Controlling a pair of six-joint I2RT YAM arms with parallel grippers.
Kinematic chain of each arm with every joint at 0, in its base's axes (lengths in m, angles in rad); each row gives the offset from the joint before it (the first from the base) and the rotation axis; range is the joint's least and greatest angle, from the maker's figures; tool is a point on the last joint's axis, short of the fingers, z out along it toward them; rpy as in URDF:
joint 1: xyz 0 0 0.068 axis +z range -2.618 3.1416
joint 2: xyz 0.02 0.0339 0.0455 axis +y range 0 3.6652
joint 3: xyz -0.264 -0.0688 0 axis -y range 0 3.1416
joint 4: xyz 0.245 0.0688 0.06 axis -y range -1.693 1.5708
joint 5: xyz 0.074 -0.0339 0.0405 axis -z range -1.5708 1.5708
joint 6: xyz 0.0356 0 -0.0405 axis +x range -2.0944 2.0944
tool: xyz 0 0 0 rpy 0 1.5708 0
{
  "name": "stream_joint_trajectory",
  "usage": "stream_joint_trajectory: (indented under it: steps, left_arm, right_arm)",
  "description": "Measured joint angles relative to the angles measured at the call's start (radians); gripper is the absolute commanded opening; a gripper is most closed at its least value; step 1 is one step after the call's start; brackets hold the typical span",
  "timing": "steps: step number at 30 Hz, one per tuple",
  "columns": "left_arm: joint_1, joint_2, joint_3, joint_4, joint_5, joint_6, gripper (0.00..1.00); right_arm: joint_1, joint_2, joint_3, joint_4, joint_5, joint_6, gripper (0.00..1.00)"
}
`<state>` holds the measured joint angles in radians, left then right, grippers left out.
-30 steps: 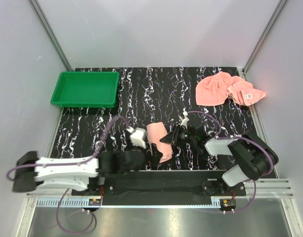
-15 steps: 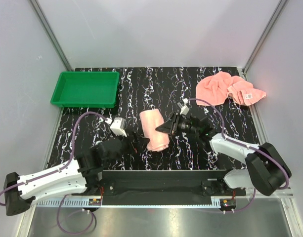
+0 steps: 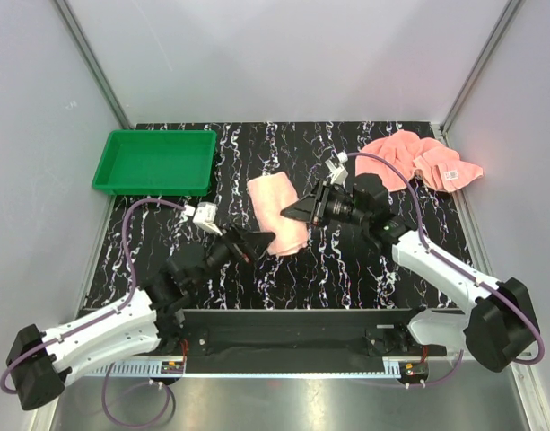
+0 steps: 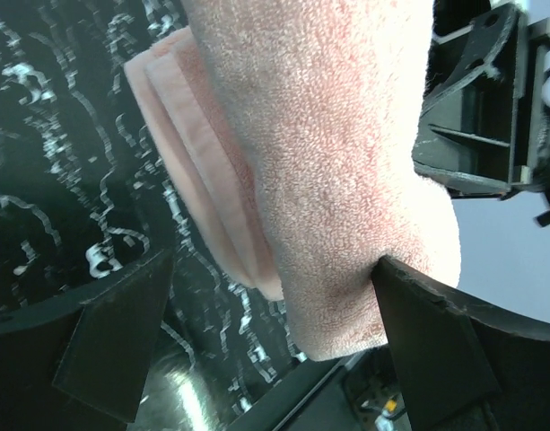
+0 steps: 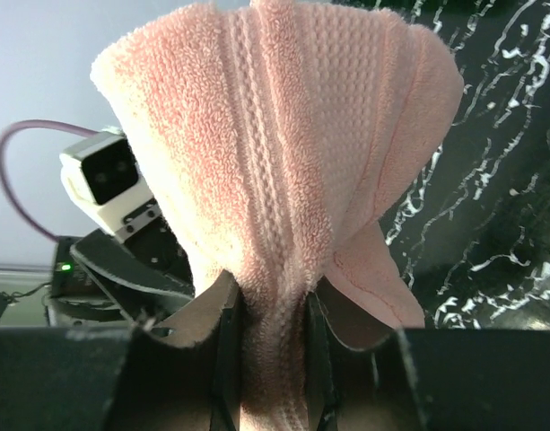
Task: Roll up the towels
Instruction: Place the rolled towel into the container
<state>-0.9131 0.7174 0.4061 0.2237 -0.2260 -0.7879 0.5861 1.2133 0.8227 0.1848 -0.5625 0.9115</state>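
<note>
The robot should next grab the towel bundle's near end (image 3: 278, 243) (image 4: 332, 303) with its left gripper to put the bundle in the green tray, which leaves its right gripper free.
One salmon-pink towel (image 3: 273, 199), folded into a thick bundle, is held in mid-table. My right gripper (image 3: 289, 214) is shut on its right edge; in the right wrist view the striped end of the towel (image 5: 283, 135) fans out from the pinch (image 5: 273, 334). My left gripper (image 3: 261, 240) stands open at the bundle's near end. In the left wrist view the towel (image 4: 328, 153) hangs between the jaws, touching the right finger (image 4: 436, 350) and apart from the left one. The other towel (image 3: 402, 162) lies crumpled at the back right, its white label (image 3: 451, 173) showing.
A green tray (image 3: 153, 162) sits at the back left of the black marbled table (image 3: 364, 260). Grey walls close in the sides and back. The right gripper's black body (image 4: 481, 117) is close beside the left gripper's jaws.
Both arms have stretched away from the near edge, carrying the folded towel towards the back and slightly left. The right gripper has kept its hold; the left stays open.
</note>
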Motion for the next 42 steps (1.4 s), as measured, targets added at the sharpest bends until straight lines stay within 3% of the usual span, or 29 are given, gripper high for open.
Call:
stream_joint_trajectory:
  steps: [4, 11, 18, 36, 40, 41, 42]
  left_arm:
    - [0.045, -0.001, -0.049, 0.134, 0.067, -0.035, 0.99]
    - [0.139, 0.035, -0.057, 0.349, 0.188, -0.100, 0.99]
    - [0.190, 0.070, -0.053, 0.464, 0.261, -0.129, 0.99]
    - [0.199, -0.011, 0.105, 0.262, 0.204, 0.089, 0.99]
    - [0.201, -0.006, 0.113, 0.260, 0.209, 0.103, 0.75]
    - [0.201, -0.005, 0.118, 0.256, 0.213, 0.106, 0.53]
    - [0.201, -0.003, 0.123, 0.253, 0.220, 0.104, 0.44]
  right_arm:
    - [-0.001, 0.000, 0.017, 0.036, -0.018, 0.064, 0.30]
    - [-0.008, 0.042, 0.035, 0.257, -0.070, 0.256, 0.32]
    - [-0.011, 0.098, 0.042, 0.443, -0.113, 0.430, 0.33]
    - [0.016, 0.249, 0.189, 0.631, -0.189, 0.701, 0.35]
    - [0.035, 0.305, 0.189, 0.688, -0.187, 0.766, 0.34]
    - [0.039, 0.314, 0.189, 0.694, -0.185, 0.776, 0.34]
    - [0.040, 0.321, 0.189, 0.698, -0.182, 0.782, 0.34]
